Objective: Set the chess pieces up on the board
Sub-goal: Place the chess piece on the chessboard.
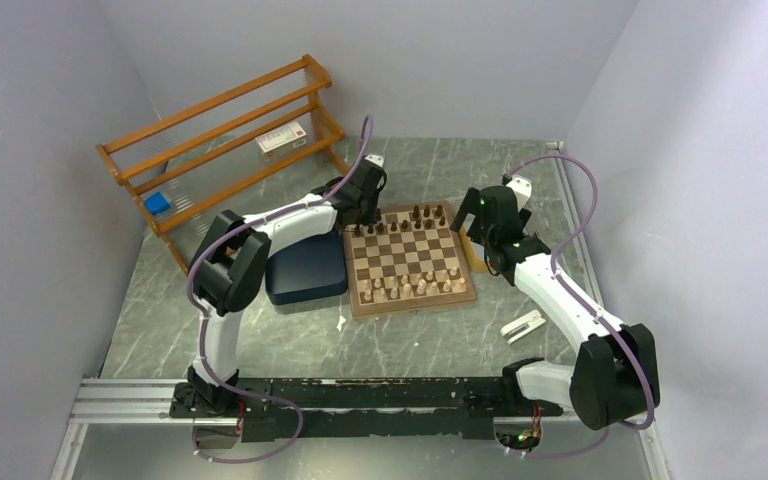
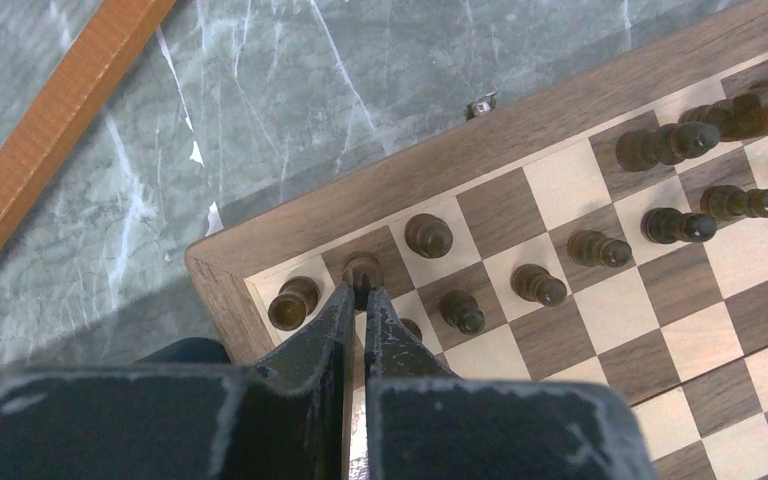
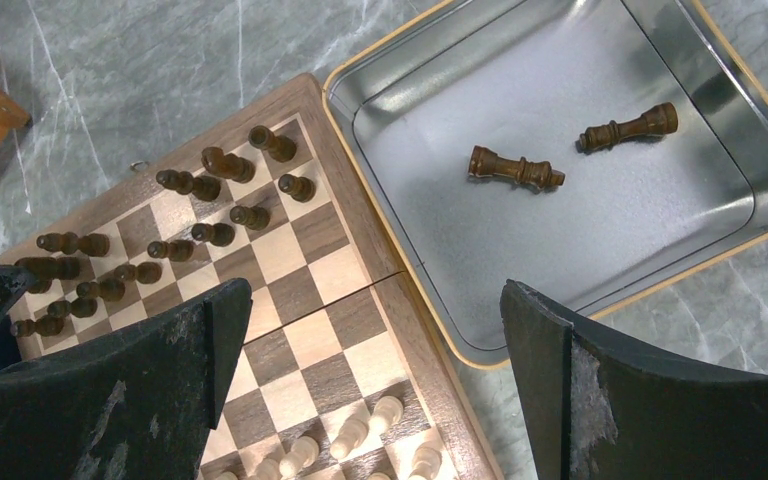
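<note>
The dark piece is standing upright with its base inside the second back-row square, so it would rest there. My left gripper should open.
The board (image 1: 412,262) lies mid-table with dark chess pieces (image 1: 412,220) standing on its far rows. My left gripper (image 2: 362,292) is over the board's (image 2: 380,190) far left corner. It is shut on the top of a dark piece (image 2: 362,268) standing on the second back-row square. My right gripper (image 3: 375,300) hangs open over the board's (image 3: 290,345) right edge, holding nothing. Two more dark pieces (image 3: 516,168) (image 3: 628,127) lie on their sides in a silver tin tray (image 3: 560,230) right of the board.
Pale cream chessmen (image 1: 412,288) fill the board's near rows. A dark blue tray (image 1: 305,268) sits against the board's left side. A wooden rack (image 1: 220,140) stands at the back left. A small white object (image 1: 523,325) lies near the right arm.
</note>
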You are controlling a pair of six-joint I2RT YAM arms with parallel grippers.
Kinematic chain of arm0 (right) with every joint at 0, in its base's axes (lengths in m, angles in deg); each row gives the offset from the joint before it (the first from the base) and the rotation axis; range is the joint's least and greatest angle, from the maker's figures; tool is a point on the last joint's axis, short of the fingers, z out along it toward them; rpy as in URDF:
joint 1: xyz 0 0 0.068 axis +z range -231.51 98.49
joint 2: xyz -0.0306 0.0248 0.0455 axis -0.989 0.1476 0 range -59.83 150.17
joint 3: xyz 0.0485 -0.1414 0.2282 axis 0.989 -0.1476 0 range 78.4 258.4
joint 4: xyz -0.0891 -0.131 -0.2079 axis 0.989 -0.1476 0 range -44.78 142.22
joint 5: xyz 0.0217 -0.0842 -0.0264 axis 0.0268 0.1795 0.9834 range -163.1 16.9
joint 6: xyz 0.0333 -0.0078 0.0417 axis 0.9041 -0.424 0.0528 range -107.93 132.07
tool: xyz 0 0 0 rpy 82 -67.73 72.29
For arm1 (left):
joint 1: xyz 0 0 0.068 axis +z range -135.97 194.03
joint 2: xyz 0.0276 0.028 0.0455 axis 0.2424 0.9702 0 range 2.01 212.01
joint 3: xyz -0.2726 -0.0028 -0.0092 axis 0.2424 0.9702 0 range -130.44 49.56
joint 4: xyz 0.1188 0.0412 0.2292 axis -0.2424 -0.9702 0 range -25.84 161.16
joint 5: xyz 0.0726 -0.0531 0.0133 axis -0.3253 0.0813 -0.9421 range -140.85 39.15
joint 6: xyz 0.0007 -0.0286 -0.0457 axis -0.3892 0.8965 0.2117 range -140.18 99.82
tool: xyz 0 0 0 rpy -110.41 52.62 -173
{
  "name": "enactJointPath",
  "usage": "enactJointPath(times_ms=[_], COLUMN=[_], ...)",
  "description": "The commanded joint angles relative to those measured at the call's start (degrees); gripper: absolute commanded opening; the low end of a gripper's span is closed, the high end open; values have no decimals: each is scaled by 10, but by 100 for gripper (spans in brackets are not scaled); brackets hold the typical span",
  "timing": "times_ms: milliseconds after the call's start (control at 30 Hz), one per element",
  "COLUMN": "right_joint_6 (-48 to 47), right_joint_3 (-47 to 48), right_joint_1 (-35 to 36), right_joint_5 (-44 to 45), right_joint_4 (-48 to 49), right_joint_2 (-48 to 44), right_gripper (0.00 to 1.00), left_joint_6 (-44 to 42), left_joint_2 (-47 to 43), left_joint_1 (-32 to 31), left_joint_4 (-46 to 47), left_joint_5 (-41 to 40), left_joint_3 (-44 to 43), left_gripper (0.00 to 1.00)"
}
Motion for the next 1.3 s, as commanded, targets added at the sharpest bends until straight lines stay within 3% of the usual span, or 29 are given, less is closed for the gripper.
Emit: enactJointPath(times_ms=[0, 167, 367, 667, 1267], right_joint_6=[-1, -2, -3, -6, -10], right_joint_3=[-3, -3, -5, -2, 0], right_joint_1=[-5, -5, -5, -5, -5], right_joint_5=[6, 8, 9, -4, -10], right_joint_4=[13, 14, 16, 19, 25], right_joint_2=[-3, -3, 2, 15, 25], right_gripper=[100, 100, 100, 100, 100], left_joint_6=[9, 12, 12, 6, -8], left_joint_2=[13, 16, 14, 10, 26], left_joint_1=[-3, -3, -3, -3, -2], left_joint_4=[2, -3, -9, -21, -33], left_joint_5=[10, 7, -2, -9, -11], left_joint_3=[5, 2, 2, -14, -62], left_gripper=[5, 7, 24, 40, 29])
